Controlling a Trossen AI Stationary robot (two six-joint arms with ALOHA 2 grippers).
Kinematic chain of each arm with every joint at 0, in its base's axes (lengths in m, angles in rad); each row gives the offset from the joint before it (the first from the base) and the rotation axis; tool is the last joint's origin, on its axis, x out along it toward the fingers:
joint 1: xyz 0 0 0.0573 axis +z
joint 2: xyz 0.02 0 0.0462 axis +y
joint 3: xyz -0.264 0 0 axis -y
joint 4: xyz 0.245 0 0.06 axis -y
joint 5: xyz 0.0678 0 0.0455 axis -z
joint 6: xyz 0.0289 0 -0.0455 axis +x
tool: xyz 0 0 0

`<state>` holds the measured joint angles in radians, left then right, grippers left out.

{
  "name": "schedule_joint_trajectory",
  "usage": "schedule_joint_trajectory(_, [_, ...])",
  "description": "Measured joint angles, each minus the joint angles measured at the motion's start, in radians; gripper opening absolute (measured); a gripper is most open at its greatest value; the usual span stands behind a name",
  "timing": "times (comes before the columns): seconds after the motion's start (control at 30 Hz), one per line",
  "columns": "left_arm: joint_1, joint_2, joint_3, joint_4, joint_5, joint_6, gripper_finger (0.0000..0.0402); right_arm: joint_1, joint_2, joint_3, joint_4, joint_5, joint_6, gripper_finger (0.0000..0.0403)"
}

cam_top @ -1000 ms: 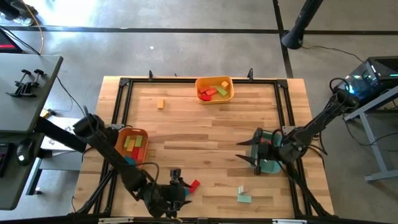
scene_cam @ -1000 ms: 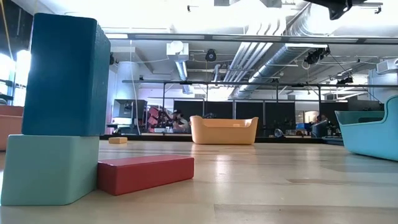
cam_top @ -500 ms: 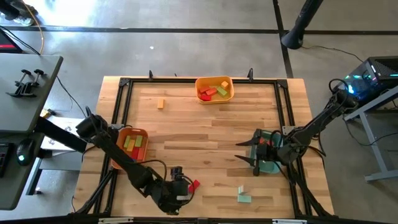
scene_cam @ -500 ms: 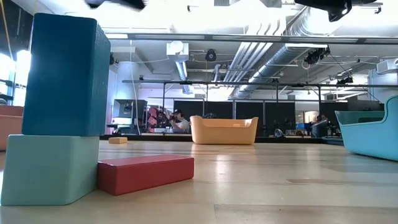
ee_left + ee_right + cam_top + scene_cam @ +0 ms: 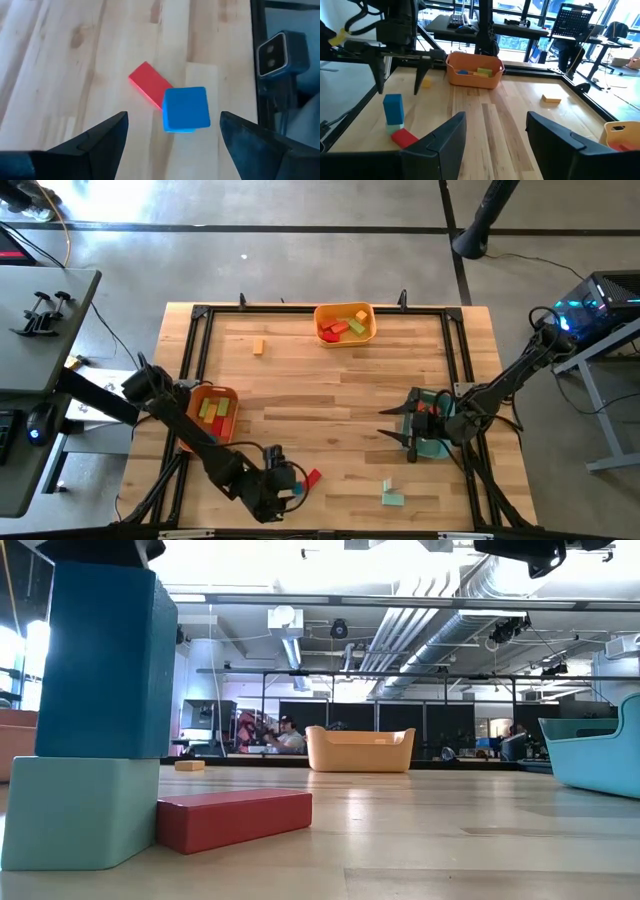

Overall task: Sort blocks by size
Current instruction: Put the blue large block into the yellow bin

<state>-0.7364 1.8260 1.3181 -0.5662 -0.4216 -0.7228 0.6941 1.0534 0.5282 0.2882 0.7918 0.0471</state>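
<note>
My left gripper should move about 3 cm down toward the block before it closes, because my fingers are still too high above the blue block point(image 5: 187, 125) and would miss it now.
Near the table's front edge a blue block point(image 5: 186, 109) stands upright on a pale teal cube point(image 5: 80, 810). A red bar point(image 5: 150, 90) lies flat on the table against the cube. My left gripper point(image 5: 172, 137) hangs open just above the blue block point(image 5: 393, 109), one finger out to each side, touching nothing. At the right my right gripper point(image 5: 495, 130) stays open and empty in the air beside the teal tray point(image 5: 437, 444). More blocks lie in the orange tray point(image 5: 210, 415) and the yellow tray point(image 5: 345, 323).
A small orange block point(image 5: 258, 347) lies alone at the far left. Two pale green blocks point(image 5: 390, 495) sit near the front edge, right of centre. A black frame point(image 5: 200, 315) rims the table. The middle of the table is bare wood.
My left gripper has sunk toward the top of the blue block and tipped to point more steeply down; in the low view its dark shape has come in over the block. The blocks have stayed where they were.
</note>
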Motion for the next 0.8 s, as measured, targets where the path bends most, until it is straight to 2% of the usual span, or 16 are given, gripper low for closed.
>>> schedule_joint_trajectory(0.5, [-0.002, 0.006, -0.133, 0.228, -0.009, 0.017, 0.0299, 0.000, 0.000, 0.000, 0.000, -0.003, 0.005, 0.0202])
schedule_joint_trajectory(0.8, [0.003, 0.006, -0.186, 0.320, 0.017, 0.019, 0.0252, 0.000, 0.000, 0.000, 0.000, -0.002, 0.005, 0.0202])
